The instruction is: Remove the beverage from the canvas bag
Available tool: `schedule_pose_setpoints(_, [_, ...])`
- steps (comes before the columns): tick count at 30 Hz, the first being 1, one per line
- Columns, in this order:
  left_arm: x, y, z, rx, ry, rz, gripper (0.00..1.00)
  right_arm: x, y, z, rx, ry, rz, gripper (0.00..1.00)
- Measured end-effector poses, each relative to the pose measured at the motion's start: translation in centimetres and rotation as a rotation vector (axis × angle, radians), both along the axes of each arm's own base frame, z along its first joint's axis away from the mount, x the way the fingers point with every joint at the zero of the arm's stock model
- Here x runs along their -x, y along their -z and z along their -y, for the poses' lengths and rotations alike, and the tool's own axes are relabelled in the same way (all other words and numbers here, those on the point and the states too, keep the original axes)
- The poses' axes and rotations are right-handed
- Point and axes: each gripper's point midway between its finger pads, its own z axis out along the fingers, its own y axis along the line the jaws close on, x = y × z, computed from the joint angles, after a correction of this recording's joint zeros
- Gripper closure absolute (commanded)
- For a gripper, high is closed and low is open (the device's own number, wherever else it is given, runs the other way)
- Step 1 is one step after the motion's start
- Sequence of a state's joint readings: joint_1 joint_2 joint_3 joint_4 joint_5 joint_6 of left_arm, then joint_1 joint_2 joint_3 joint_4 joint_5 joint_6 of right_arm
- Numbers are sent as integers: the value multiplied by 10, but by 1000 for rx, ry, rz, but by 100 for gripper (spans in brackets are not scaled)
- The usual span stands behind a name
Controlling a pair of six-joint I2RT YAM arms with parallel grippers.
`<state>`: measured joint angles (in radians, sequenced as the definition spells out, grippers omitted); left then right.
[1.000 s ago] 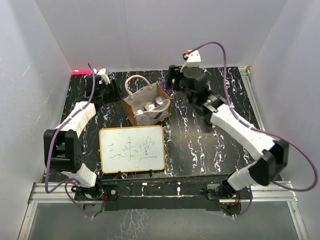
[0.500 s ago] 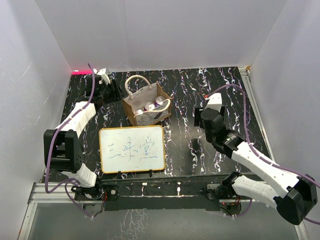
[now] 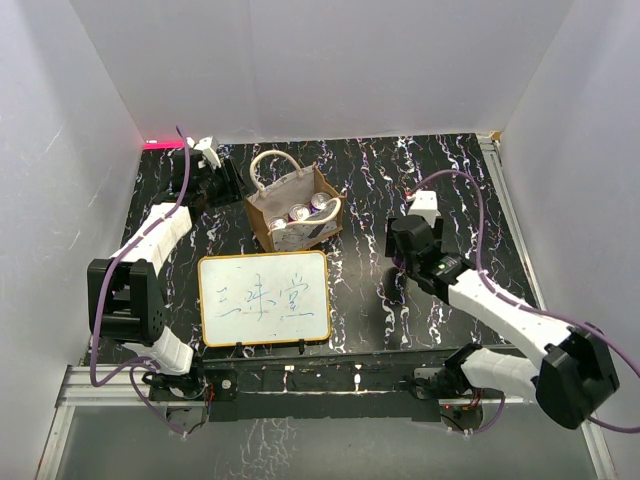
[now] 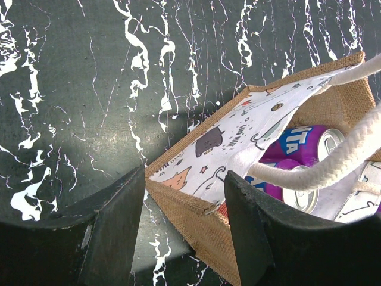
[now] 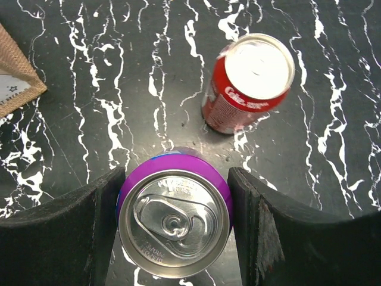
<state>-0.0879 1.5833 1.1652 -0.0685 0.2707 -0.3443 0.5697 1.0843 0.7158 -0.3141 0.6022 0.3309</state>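
The purple can should stay held in my right gripper: its lid looks far larger than the cola can's, so opening now would drop it onto the table short of that can. I should move it about 9 cm outward and lower it about 5 cm first, then let go.
The beige canvas bag (image 3: 293,215) stands at the back centre with two purple cans (image 3: 300,212) and a red one inside. In the left wrist view its burlap wall (image 4: 196,220), cat-print lining and cream handle (image 4: 333,167) show, with purple cans (image 4: 300,146) in it. My left gripper (image 3: 230,183) (image 4: 184,179) is open, its jaws astride the bag's left rim. My right gripper (image 3: 398,262) (image 5: 175,179) is shut on a purple can (image 5: 174,223), away from the bag at the right; I cannot tell if the can touches the table.
A red cola can (image 5: 250,80) stands upright just beyond the purple can. A corner of the bag (image 5: 15,83) shows at the left of the right wrist view. An orange-framed whiteboard (image 3: 265,298) lies flat in front of the bag. White walls enclose the black marbled table.
My right arm swung from beside the bag at the back to the table's right middle. The left arm and bag have not moved.
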Motion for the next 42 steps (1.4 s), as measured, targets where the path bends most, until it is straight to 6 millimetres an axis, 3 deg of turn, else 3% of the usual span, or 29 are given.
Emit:
schedule_pose_setpoints(6, [0,0,0,2,2,-1,46,-27,6,-14,29,-5,-35,93])
schedule_pose_setpoints(16, [0,0,0,-1,2,0,45,-76,16,-14,4,36,-83,93])
schedule_pose_setpoints(25, [0,0,0,0,3,0,45,-86,45,-6,-2,54,-159,93])
schedule_pose_setpoints(29, [0,0,0,0,3,0,45,-89,48,-3,-15,66,-159,91])
schedule_pose_setpoints(32, [0,0,0,0,3,0,45,-90,49,-1,-24,74,-160,74])
schedule_pose_setpoints(36, [0,0,0,1,3,0,45,-92,49,-1,-35,73,-159,36])
schedule_pose_setpoints(42, [0,0,1,1,4,0,45,-93,49,-7,-48,42,-163,9])
